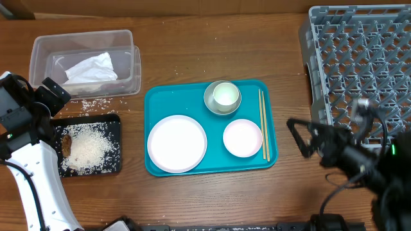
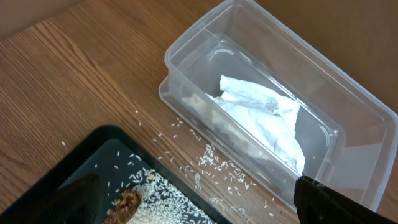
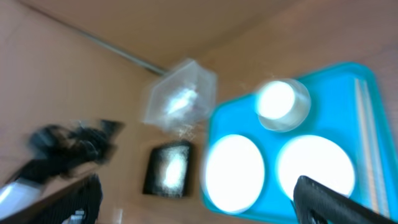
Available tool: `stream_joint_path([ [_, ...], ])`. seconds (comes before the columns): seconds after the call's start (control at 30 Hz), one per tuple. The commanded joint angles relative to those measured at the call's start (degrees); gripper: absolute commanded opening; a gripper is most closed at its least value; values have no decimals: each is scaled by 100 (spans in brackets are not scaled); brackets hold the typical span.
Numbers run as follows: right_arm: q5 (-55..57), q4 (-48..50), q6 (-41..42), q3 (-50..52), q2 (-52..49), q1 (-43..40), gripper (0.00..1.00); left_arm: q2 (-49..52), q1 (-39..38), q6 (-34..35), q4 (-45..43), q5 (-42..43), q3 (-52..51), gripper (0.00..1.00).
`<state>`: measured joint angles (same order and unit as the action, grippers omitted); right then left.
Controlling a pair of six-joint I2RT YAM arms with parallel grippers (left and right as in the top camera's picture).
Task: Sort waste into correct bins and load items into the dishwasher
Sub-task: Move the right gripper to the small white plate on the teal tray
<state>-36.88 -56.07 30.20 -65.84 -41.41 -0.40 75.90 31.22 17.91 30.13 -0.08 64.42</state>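
Observation:
The robot's right gripper will next grab the small dish by its rim facing the large plate, so the opposite edge stays free to load into the dish rack.
The clear tub [image 1: 128, 61] holds the crumpled white napkin [image 1: 90, 67]; both also show in the left wrist view, tub [image 2: 205, 43] and napkin [image 2: 264, 118]. The black tray [image 1: 112, 128] holds rice [image 1: 87, 144] and the brown lump [image 1: 66, 141]. Loose rice grains [image 2: 217, 165] lie on the table between tub and tray. My left gripper [image 1: 56, 96] [image 2: 193, 199] is open and empty above the tray's far edge. The large plate [image 1: 176, 143], small dish [image 1: 242, 137], bowl [image 1: 222, 97] and chopsticks [image 1: 262, 122] lie on the teal tray. My right gripper [image 1: 297, 138] [image 3: 199, 193] is open and empty, right of the teal tray. The red wrapper is out of view.
The grey dish rack [image 1: 359, 58] stands at the back right, beside my right arm. The teal serving tray [image 1: 154, 96] is in the middle of the wooden table. The right wrist view is blurred.

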Motion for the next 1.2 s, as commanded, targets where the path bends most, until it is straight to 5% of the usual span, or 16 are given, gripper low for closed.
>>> stream_joint_path([
  [0.0,1637,-1091,-1285,-1220,-1152,461,100,-111,-9,52,-15,-50,24,100],
  [0.37,3768,-1425,-852,-1698,-3062,3187,100,-111,-9,52,-15,-50,24,100],
  [0.73,2999,-990,-758,-1690,-5171,3565,99,-111,-9,52,-15,-50,24,100],
  [0.93,3117,-953,-590,-1683,-6251,3659,84,-111,-9,52,-15,-50,24,100],
  [1.07,3233,-815,-437,-1628,-6618,3908,63,-111,-9,52,-15,-50,24,100],
  [1.17,3381,-544,-286,-1499,-6686,4172,61,-111,-9,52,-15,-50,24,100],
])
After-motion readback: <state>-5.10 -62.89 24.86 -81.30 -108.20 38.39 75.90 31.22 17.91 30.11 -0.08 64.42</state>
